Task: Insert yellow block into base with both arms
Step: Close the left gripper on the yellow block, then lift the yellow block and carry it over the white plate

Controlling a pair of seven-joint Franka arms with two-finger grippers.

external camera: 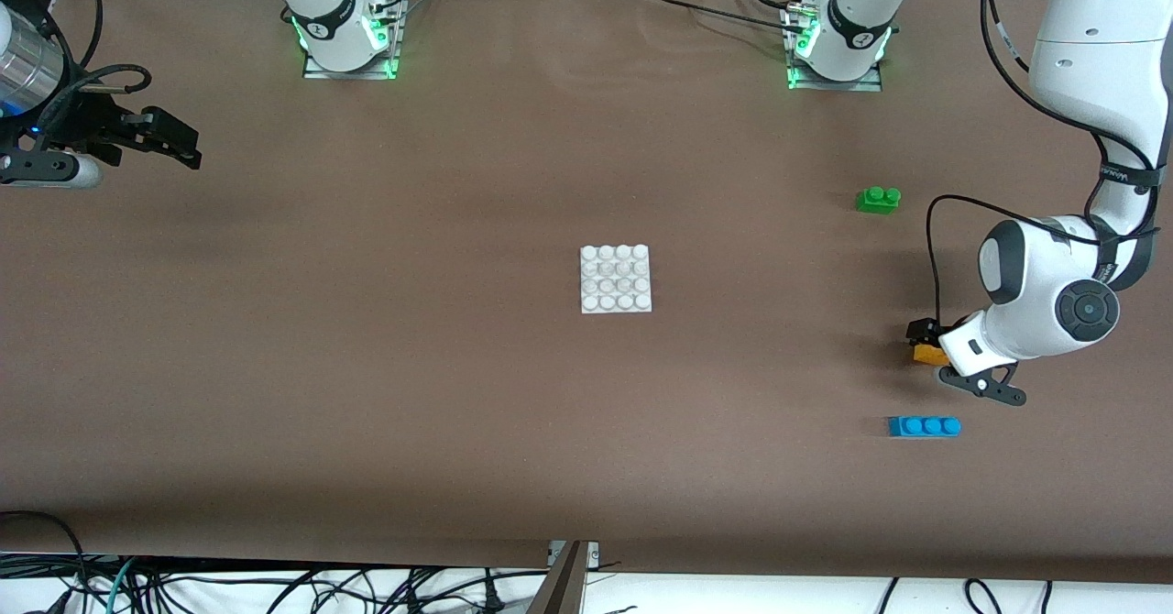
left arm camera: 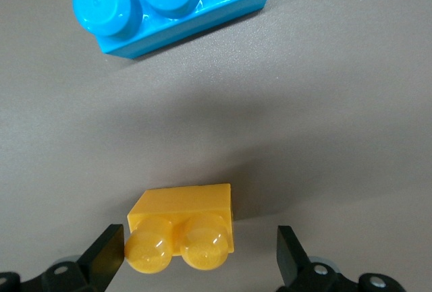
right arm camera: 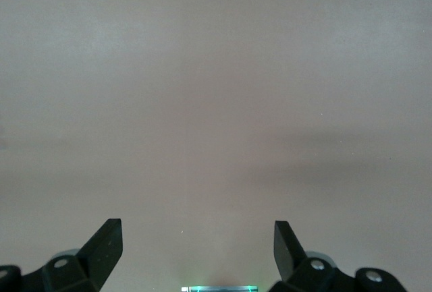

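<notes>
My fingers stand either side of the yellow block's studs, so it is now time for my left gripper to close on the block.
The yellow block (left arm camera: 182, 228) stands on the table toward the left arm's end, mostly hidden under the hand in the front view (external camera: 927, 356). My left gripper (left arm camera: 200, 255) is open and low over it (external camera: 926, 344), one finger on each side of the block. There is a clear gap on one side, and the other finger is close to a stud. The white base (external camera: 616, 278) lies at the middle of the table. My right gripper (external camera: 183, 147) is open and empty over bare table at the right arm's end, where it waits; it also shows in the right wrist view (right arm camera: 197, 248).
A blue three-stud brick (external camera: 924, 426) lies nearer to the front camera than the yellow block; it also shows in the left wrist view (left arm camera: 172, 5). A green two-stud brick (external camera: 878, 199) lies farther from the camera. Brown cloth covers the table.
</notes>
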